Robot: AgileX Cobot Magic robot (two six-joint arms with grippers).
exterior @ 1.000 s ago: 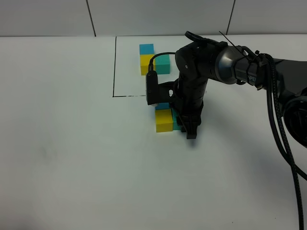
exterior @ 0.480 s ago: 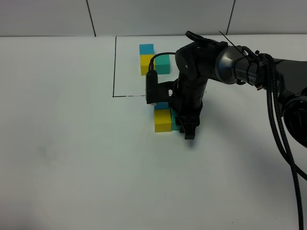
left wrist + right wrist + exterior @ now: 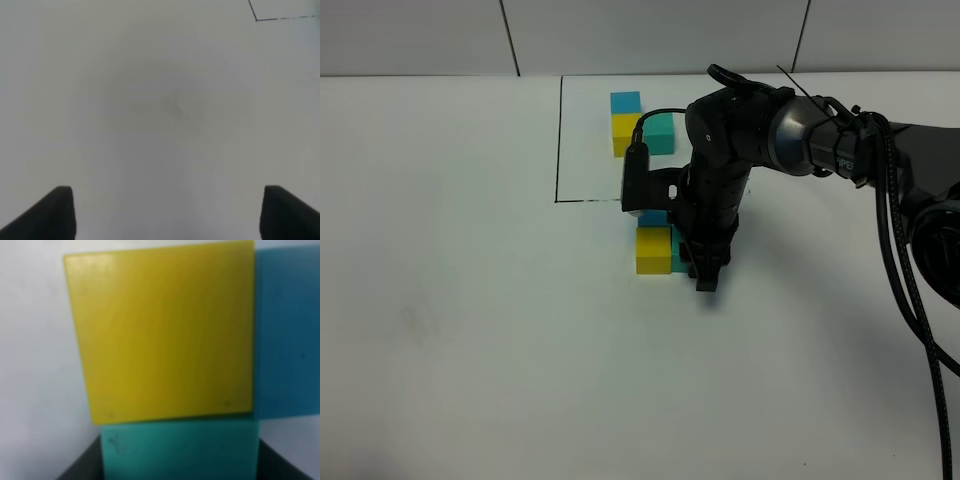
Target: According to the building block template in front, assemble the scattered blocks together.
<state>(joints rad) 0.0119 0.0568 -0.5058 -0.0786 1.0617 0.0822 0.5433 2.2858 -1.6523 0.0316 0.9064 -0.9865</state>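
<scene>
My right gripper can let go of the teal-green block now. The teal-green block's lower edge (image 3: 680, 269) lines up with the yellow block's on the tabletop, so the teal-green block would stay there.
The building block template is a blue cube (image 3: 625, 102), a yellow cube (image 3: 623, 134) and a teal-green cube (image 3: 661, 132) in an L inside a thin black outline (image 3: 560, 140). The scattered blocks lie just in front of the outline: the yellow block (image 3: 653, 250), the blue block (image 3: 653, 217) behind it and the teal-green block (image 3: 678, 263) to its right, all touching. My right gripper (image 3: 694, 268) is shut on the teal-green block (image 3: 180, 450), pressed against the yellow block (image 3: 162, 335), with the blue block (image 3: 287, 335) beside it. My left gripper (image 3: 167, 215) is open over bare table.
The white table (image 3: 470, 350) extends to the left and front. The right arm and its black cables (image 3: 910, 290) occupy the right side. A corner of the black outline (image 3: 257, 19) shows in the left wrist view. A tiled wall (image 3: 650, 35) stands behind the table.
My right gripper has moved slightly left with the teal-green block, pushing the yellow and blue blocks left with it. The template has not moved.
</scene>
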